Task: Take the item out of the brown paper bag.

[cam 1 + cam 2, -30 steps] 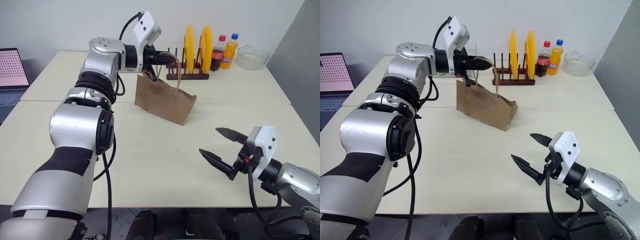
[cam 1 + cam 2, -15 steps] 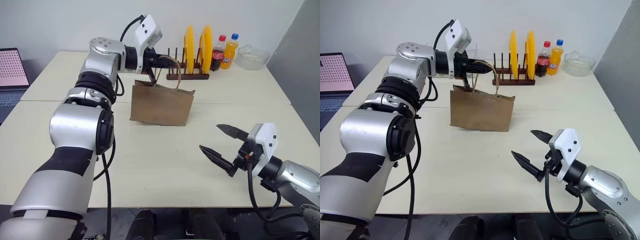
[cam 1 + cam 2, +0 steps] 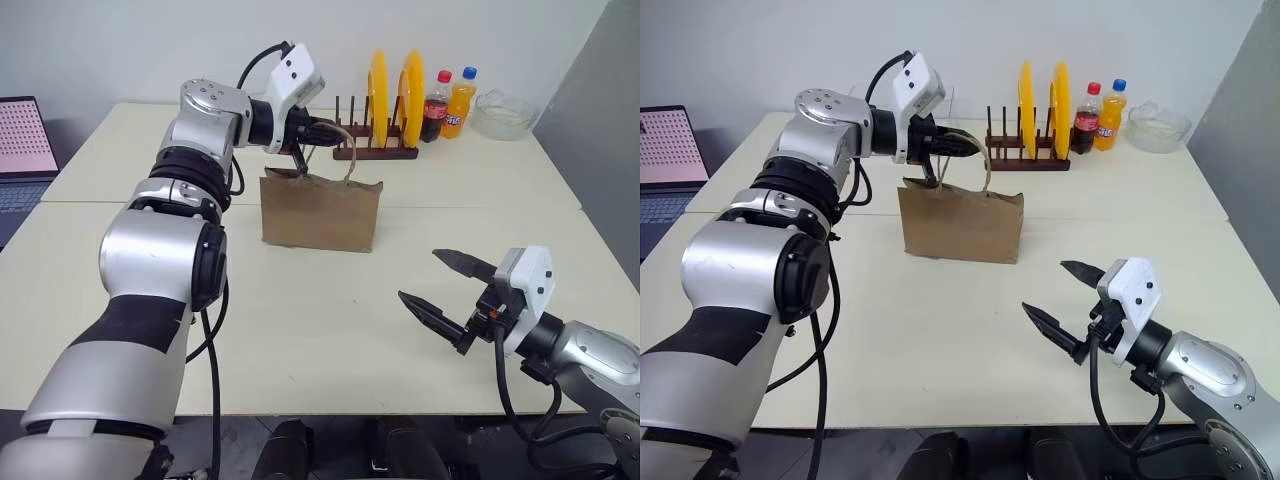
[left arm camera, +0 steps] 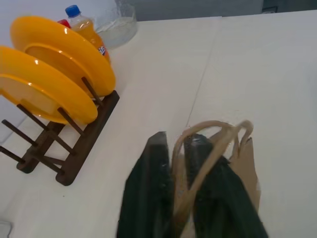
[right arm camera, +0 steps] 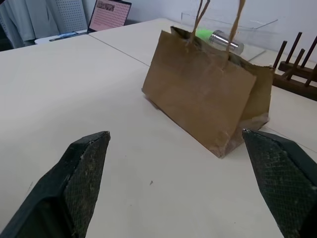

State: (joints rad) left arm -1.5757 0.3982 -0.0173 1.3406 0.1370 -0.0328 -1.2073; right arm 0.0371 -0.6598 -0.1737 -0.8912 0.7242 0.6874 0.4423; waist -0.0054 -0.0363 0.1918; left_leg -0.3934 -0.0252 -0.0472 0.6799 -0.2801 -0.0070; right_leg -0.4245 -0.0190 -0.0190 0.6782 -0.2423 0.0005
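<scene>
My left gripper is going to grab the bag next. The bag's cord handle stands up in a loop above the thin paper (image 3: 320,213), so I will grab the bag by that raised cord (image 3: 350,150).
The brown paper bag (image 3: 320,212) stands upright on the cream table, with its two cord handles (image 4: 218,130) raised. My left gripper (image 3: 318,128) hovers just above the bag's left top edge. In the left wrist view its fingers (image 4: 157,148) stand slightly apart, and a handle cord runs through the narrow gap and loops over one finger. My right gripper (image 3: 420,277) is wide open and empty near the table's front right, well short of the bag (image 5: 208,99). The item is hidden.
A wooden rack (image 3: 375,150) with two yellow plates stands behind the bag, with cola (image 3: 436,105) and orange soda (image 3: 460,100) bottles and a glass bowl (image 3: 505,115) to its right. A shiny metal cylinder (image 5: 225,39) lies behind the bag. A laptop (image 3: 20,140) sits far left.
The bag has swung from hanging tilted to standing upright on the table. My left gripper's fingers have parted a little around the handle. The right gripper has not moved.
</scene>
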